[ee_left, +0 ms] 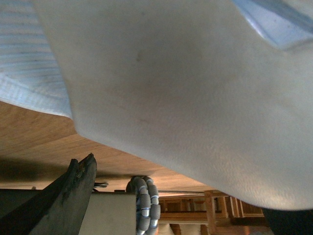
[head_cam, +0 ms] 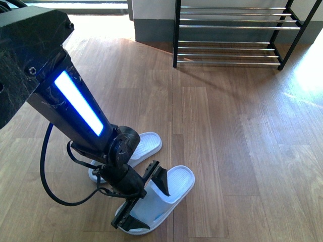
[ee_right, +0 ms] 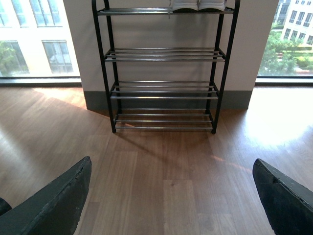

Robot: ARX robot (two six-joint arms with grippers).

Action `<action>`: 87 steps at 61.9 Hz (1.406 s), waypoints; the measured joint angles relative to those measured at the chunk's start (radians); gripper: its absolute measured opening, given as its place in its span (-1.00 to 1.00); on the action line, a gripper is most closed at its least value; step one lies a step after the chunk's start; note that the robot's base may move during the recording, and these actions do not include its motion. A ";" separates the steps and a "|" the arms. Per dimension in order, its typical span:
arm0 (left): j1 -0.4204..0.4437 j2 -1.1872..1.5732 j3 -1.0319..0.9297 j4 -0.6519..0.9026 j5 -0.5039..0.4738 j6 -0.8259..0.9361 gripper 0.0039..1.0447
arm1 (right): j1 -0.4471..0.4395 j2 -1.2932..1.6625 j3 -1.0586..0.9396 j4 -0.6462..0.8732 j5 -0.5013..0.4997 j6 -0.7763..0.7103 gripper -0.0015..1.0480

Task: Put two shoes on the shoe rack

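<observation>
The nearer sandal's sole (head_cam: 181, 180) is flat on the floor and only its strap rises in an arch, so my left gripper should take hold of the sandal by that broad strap (head_cam: 155, 202) next.
Two pale blue slide sandals lie on the wood floor in the front view, one (head_cam: 149, 143) partly behind my left arm and one (head_cam: 174, 187) nearer. My left gripper (head_cam: 146, 201) is open and straddles the strap of the nearer sandal. In the left wrist view that strap (ee_left: 195, 98) fills the picture, very close, with one finger (ee_left: 68, 196) beside it. The shoe rack (head_cam: 229, 35) stands at the far wall. In the right wrist view the rack (ee_right: 164, 88) is straight ahead, and white soles of two shoes (ee_right: 198, 5) show on its top tier. My right gripper (ee_right: 171, 205) is open and empty above bare floor.
A grey skirting wall (head_cam: 151, 27) runs behind the rack, with windows on both sides in the right wrist view. My left arm's black cable (head_cam: 48, 176) loops over the floor beside the sandals. Wood floor (head_cam: 227, 141) lies between the sandals and the rack.
</observation>
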 joint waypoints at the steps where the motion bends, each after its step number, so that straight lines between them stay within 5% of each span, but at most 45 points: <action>1: 0.000 0.002 0.000 0.005 0.003 -0.006 0.83 | 0.000 0.000 0.000 0.000 0.000 0.000 0.82; 6: 0.000 0.019 0.014 -0.010 0.018 -0.033 0.72 | 0.000 0.000 0.000 0.000 0.000 0.000 0.82; 14: 0.000 0.043 0.031 -0.074 0.021 -0.063 0.17 | 0.000 0.000 0.000 0.000 0.000 0.000 0.82; 17: 0.000 0.044 0.031 -0.077 0.021 -0.062 0.14 | 0.000 0.000 0.000 0.000 0.000 0.000 0.82; 18: 0.001 0.048 0.042 -0.097 0.016 -0.060 -0.05 | 0.000 0.000 0.000 0.000 0.000 0.000 0.82; 25: 0.002 0.048 0.054 -0.125 0.003 -0.051 -0.16 | 0.000 0.000 0.000 0.000 0.000 0.000 0.82; 29: 0.003 0.048 0.060 -0.135 0.002 -0.105 -0.57 | 0.000 0.000 0.000 0.000 0.000 0.000 0.82; 40: 0.006 0.047 0.061 -0.138 0.017 -0.104 -0.97 | 0.000 0.000 0.000 0.000 0.000 0.000 0.82; 87: 0.008 0.046 0.061 -0.139 0.021 -0.105 -0.97 | 0.000 0.000 0.000 0.000 0.000 0.000 0.82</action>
